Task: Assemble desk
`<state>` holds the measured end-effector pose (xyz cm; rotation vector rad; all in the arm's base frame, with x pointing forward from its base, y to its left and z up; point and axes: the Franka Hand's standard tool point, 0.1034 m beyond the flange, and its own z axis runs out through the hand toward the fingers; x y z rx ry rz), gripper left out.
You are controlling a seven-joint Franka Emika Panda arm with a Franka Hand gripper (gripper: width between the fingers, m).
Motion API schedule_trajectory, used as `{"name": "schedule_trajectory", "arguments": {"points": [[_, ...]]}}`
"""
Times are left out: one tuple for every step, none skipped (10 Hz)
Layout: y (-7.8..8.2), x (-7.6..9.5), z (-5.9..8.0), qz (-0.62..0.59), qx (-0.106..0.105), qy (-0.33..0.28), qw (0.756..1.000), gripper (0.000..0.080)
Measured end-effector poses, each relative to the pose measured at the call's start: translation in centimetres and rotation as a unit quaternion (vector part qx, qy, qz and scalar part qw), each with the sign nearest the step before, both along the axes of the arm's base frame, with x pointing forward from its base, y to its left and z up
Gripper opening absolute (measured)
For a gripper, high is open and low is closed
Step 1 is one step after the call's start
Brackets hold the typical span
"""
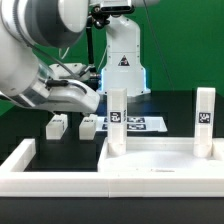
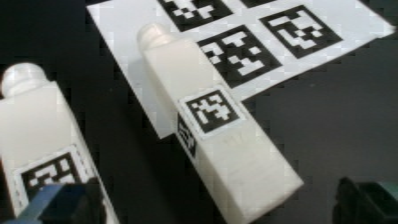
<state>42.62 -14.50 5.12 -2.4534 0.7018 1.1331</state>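
Next, my gripper grabs the tagged leg block by its plain square end (image 2: 262,188), so the block's rounded peg stays free to fit into the desk top.
The white desk top (image 1: 160,163) lies at the front with two leg blocks standing upright on it, one near its left end (image 1: 118,118) and one at the exterior view's right (image 1: 205,118). Two more tagged leg blocks lie on the black table, one (image 1: 88,125) below my gripper (image 1: 88,103) and one (image 1: 57,124) beside it. In the wrist view my gripper (image 2: 214,208) is open. Its fingertips (image 2: 61,205) flank the near end of one lying leg block (image 2: 217,125) without touching it. The other block (image 2: 36,135) lies outside the fingers.
The marker board (image 1: 143,122) lies flat behind the desk top and shows in the wrist view (image 2: 249,38) beyond the leg block. A long white bar with raised ends (image 1: 22,158) runs along the front. The robot base (image 1: 122,55) stands behind.
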Motion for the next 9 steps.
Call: {"name": "schedule_trajectory", "arguments": {"points": [[0.1, 0.2, 0.3, -0.011, -0.001, 0.0, 1.0, 0.0648], [0.1, 0.3, 0.3, -0.017, -0.006, 0.004, 1.0, 0.0648], [0.2, 0.5, 0.1, -0.018, -0.016, 0.002, 1.0, 0.0648], [0.4, 0.6, -0.6, -0.014, -0.021, -0.002, 1.0, 0.0648], [0.7, 0.4, -1.4, -0.011, -0.023, -0.001, 1.0, 0.0648], [1.1, 0.3, -1.6, -0.01, -0.022, 0.001, 1.0, 0.0648], [1.5, 0.2, -1.6, -0.009, -0.021, 0.003, 1.0, 0.0648], [1.8, 0.2, -1.8, -0.008, -0.021, 0.004, 1.0, 0.0648], [2.0, 0.1, -2.1, -0.006, -0.022, 0.004, 1.0, 0.0648]]}}
